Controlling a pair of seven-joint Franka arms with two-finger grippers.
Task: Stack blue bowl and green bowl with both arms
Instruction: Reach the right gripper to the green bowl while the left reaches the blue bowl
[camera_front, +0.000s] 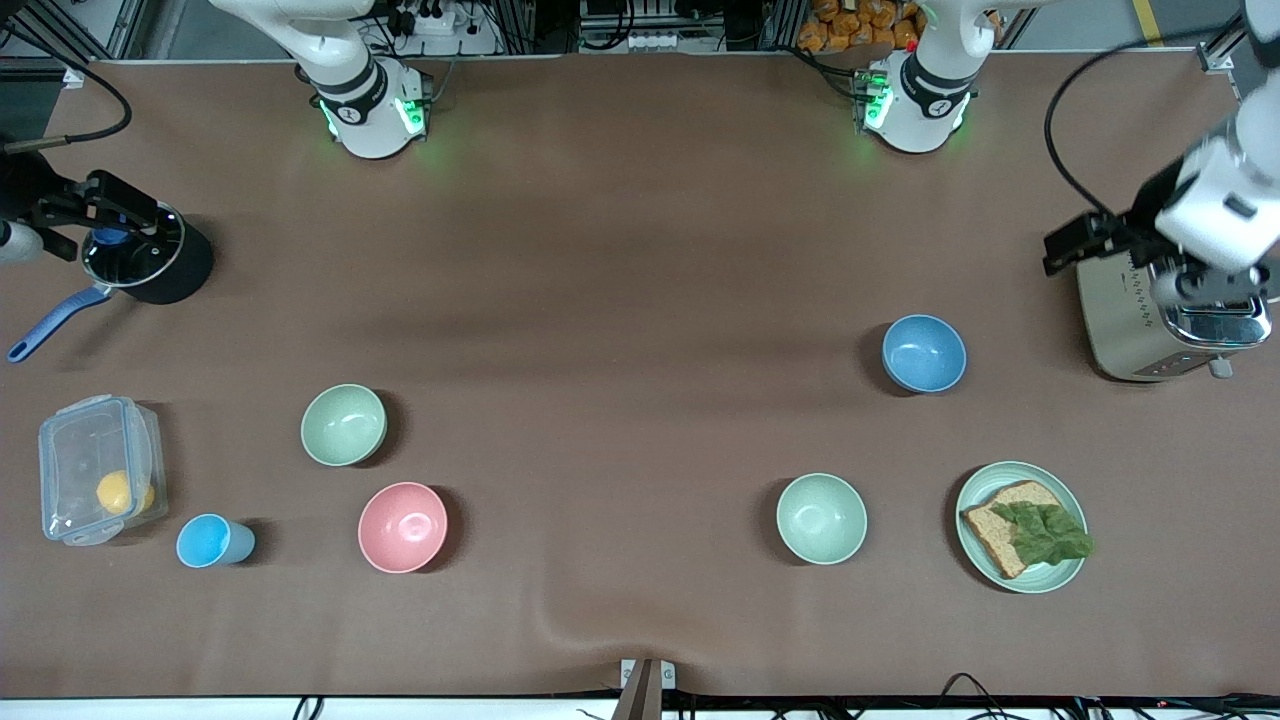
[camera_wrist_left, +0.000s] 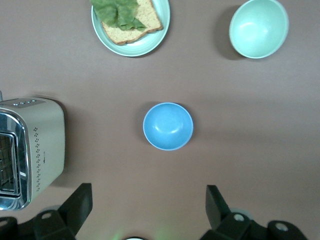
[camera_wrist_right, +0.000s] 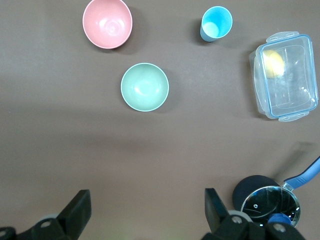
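Observation:
My left gripper should stack the blue bowl with the green bowl, so next it should grip the blue bowl by its rim (camera_front: 924, 317).
The light-blue bowl (camera_front: 924, 353) (camera_wrist_left: 168, 126) stands upright toward the left arm's end of the table, beside the toaster. The sage-green bowl (camera_front: 343, 424) (camera_wrist_right: 144, 86) stands upright toward the right arm's end, a little farther from the front camera than the pink bowl. My left gripper (camera_front: 1195, 285) (camera_wrist_left: 148, 200) hangs high over the toaster, open and empty, apart from the blue bowl. Over the black pot, my right gripper (camera_front: 110, 210) (camera_wrist_right: 145, 205) is also open and empty, well away from the green bowl.
A toaster (camera_front: 1160, 320) and a plate (camera_front: 1060, 575) with bread and lettuce sit at the left arm's end, with a paler mint bowl (camera_front: 821, 518) nearby. A pink bowl (camera_front: 402, 527), blue cup (camera_front: 213, 541), clear lidded box (camera_front: 100, 480) and lidded black pot (camera_front: 150, 260) sit at the right arm's end.

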